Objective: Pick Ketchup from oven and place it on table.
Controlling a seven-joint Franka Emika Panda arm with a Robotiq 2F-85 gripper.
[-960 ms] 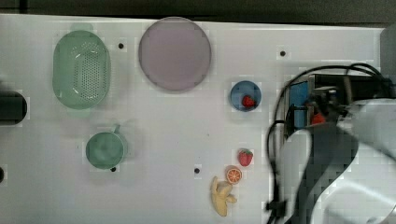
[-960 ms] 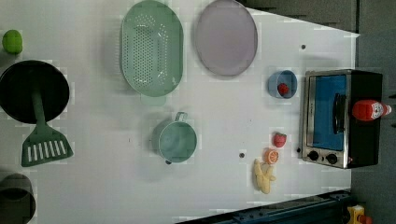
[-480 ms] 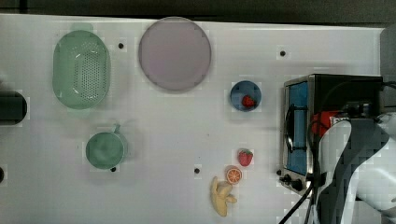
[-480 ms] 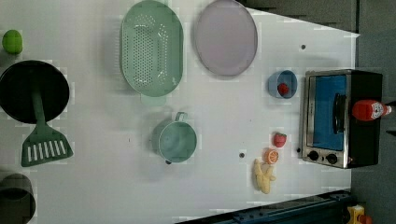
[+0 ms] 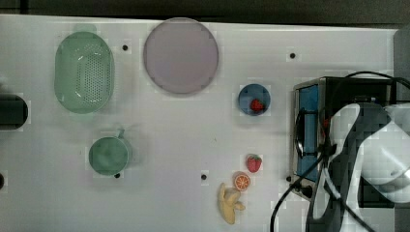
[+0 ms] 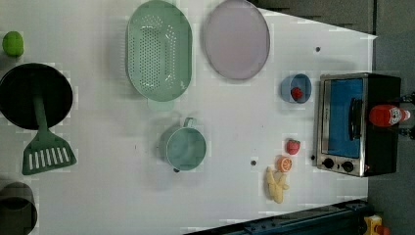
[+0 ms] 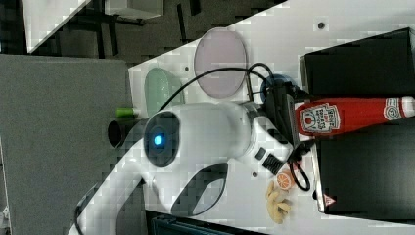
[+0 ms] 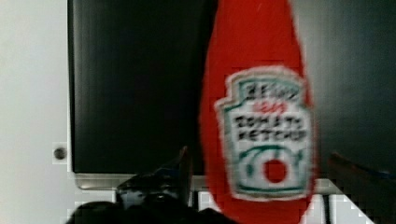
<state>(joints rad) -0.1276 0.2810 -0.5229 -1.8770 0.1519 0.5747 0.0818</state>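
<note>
My gripper grabs the Ketchup (image 8: 261, 116) by its labeled base end (image 8: 267, 182) next, to move it from the oven to the table.
The Ketchup (image 7: 352, 116), a red bottle with a white label, lies on its side on the black top of the oven (image 7: 362, 63). In the wrist view the Ketchup (image 8: 261, 116) sits between two dark fingers (image 8: 173, 172), with a small gap on each side. My gripper (image 7: 296, 119) is open and straddles the bottle's base end. In the left view the Ketchup (image 6: 386, 115) rests on the oven (image 6: 355, 122), whose blue glass door is closed. In the top view my white arm covers the right part of the oven (image 5: 309, 130). The white table (image 5: 193, 135) spreads out in front.
Near the oven's front stand a blue bowl (image 5: 254, 99) with a strawberry, a loose strawberry (image 5: 254, 163), an orange half (image 5: 241, 181) and a banana (image 5: 228, 203). Farther off are a purple plate (image 5: 180, 55), a green colander (image 5: 83, 71) and a green cup (image 5: 109, 154). Black cables (image 5: 290, 203) hang beside the oven.
In the top view my arm has swung toward the top view's right, uncovering the oven's glass front. The Ketchup has not moved on the oven top.
</note>
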